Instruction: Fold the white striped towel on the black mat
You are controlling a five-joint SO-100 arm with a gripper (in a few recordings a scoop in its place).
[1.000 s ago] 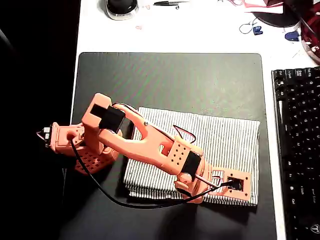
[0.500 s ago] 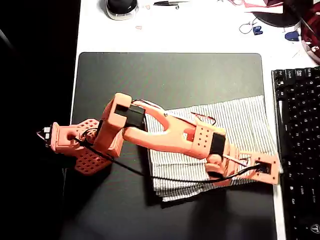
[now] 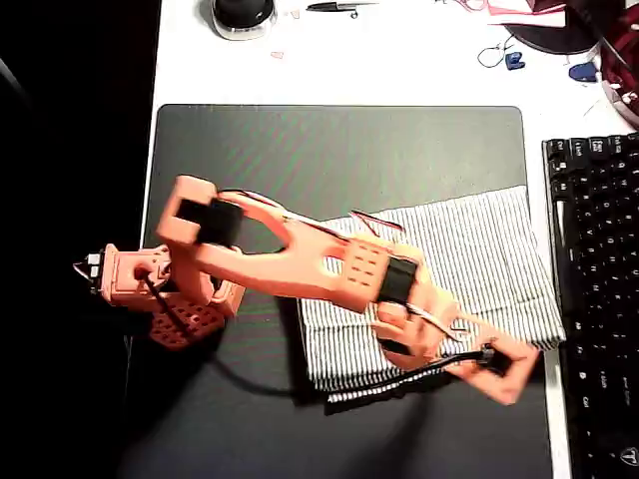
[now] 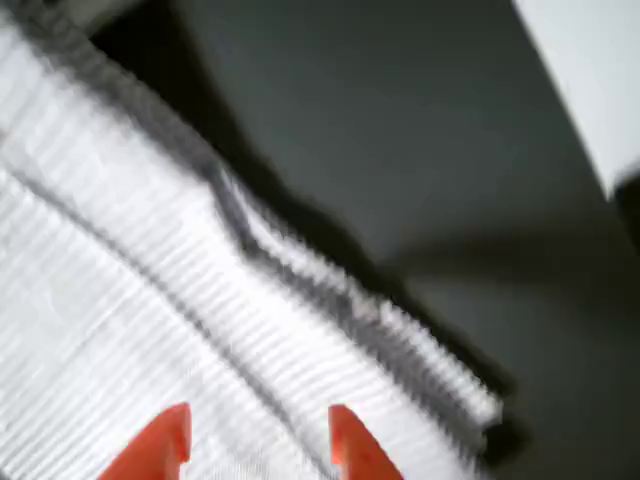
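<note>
I will take hold of the towel by its hem (image 3: 351,391) next with my gripper. Then I can fold it on the black mat (image 3: 329,160).
The white striped towel (image 3: 469,269) lies folded in layers on the right half of the black mat (image 3: 329,160), skewed, with its right corner reaching the mat's right edge. My orange arm stretches across it from the left. My gripper (image 3: 496,365) is motion-blurred over the towel's front right edge. In the wrist view the two orange fingertips (image 4: 160,447) stand apart, so the gripper (image 4: 255,450) is open, just above the towel (image 4: 150,280). Nothing is pinched between them. The towel's stacked layered edge runs diagonally over the mat (image 4: 420,130).
A black keyboard (image 3: 597,299) lies just right of the mat, close to the towel's corner. A round black object (image 3: 243,14), a pen and small items sit on the white desk (image 3: 399,60) behind the mat. The arm's base (image 3: 150,284) stands at the mat's left edge.
The towel slid right and turned askew, then stayed. The gripper has since swung toward the towel's front right edge, and the shoulder has pulled back left.
</note>
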